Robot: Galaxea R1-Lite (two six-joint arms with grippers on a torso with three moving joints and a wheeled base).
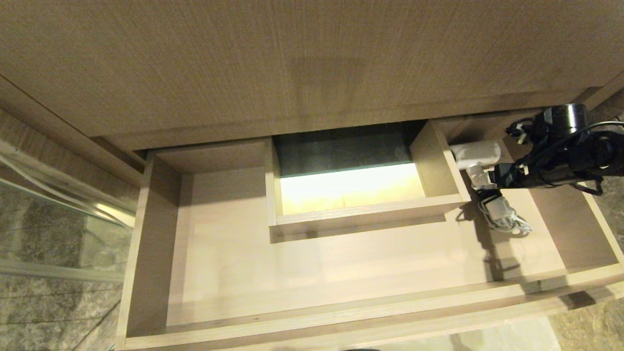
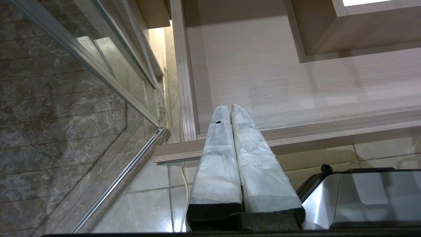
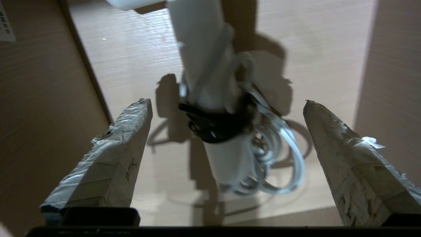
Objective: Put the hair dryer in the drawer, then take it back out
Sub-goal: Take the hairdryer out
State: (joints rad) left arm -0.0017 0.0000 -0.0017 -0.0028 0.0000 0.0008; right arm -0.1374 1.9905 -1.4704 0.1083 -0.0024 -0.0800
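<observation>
The robot's right gripper should grab the hair dryer by its narrower handle (image 1: pixel 480 177) next, because that fits the gripper's fingers. The hair dryer's body (image 1: pixel 477 154) is wide and round.
The drawer (image 1: pixel 243 273) stands pulled out, light wood, U-shaped inside. The white hair dryer (image 1: pixel 475 156) is in its right-hand arm, barrel toward the back beside the boxed cut-out, with its coiled white cord (image 1: pixel 507 219) and black tie toward the front. My right gripper (image 1: pixel 502 175) reaches in from the right. In the right wrist view it (image 3: pixel 227 102) is open, its taped fingers (image 3: pixel 125 141) wide apart on either side of the hair dryer's handle (image 3: pixel 204 65) and clear of it. My left gripper (image 2: pixel 227 107) is shut and empty above the drawer's front left corner (image 2: pixel 184 144).
A taller wood panel (image 1: pixel 292 63) overhangs the back of the drawer. The boxed cut-out (image 1: pixel 365 209) sits at mid-back, lit inside. A glass door with a metal frame (image 1: pixel 58 195) stands at the left. Tiled floor (image 2: pixel 141 204) and the robot's shiny base (image 2: pixel 361 197) lie below the drawer front.
</observation>
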